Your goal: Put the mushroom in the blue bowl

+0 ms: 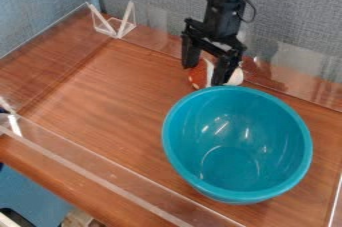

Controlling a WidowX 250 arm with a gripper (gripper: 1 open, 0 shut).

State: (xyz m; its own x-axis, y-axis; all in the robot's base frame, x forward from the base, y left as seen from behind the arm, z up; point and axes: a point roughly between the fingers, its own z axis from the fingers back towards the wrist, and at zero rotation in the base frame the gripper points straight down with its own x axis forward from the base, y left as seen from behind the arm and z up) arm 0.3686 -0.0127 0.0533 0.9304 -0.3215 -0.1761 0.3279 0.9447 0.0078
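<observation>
I will next grab the mushroom with my gripper by its reddish-brown cap [199,73], so that it can go into the blue bowl [238,142].
The mushroom [218,72] lies on its side on the wooden table, just behind the far rim of the blue bowl [238,142]; its reddish-brown cap shows between my fingers and the cream stem pokes out to the right. My gripper [211,67] hangs straight down over it, open, one black finger on each side of the cap. I cannot tell whether the fingers touch it. The bowl stands upright at the front right with nothing in it.
A clear plastic stand [114,18] sits at the back left corner. Low clear plastic walls [80,161] edge the wooden table [94,91]. A grey-blue wall rises behind.
</observation>
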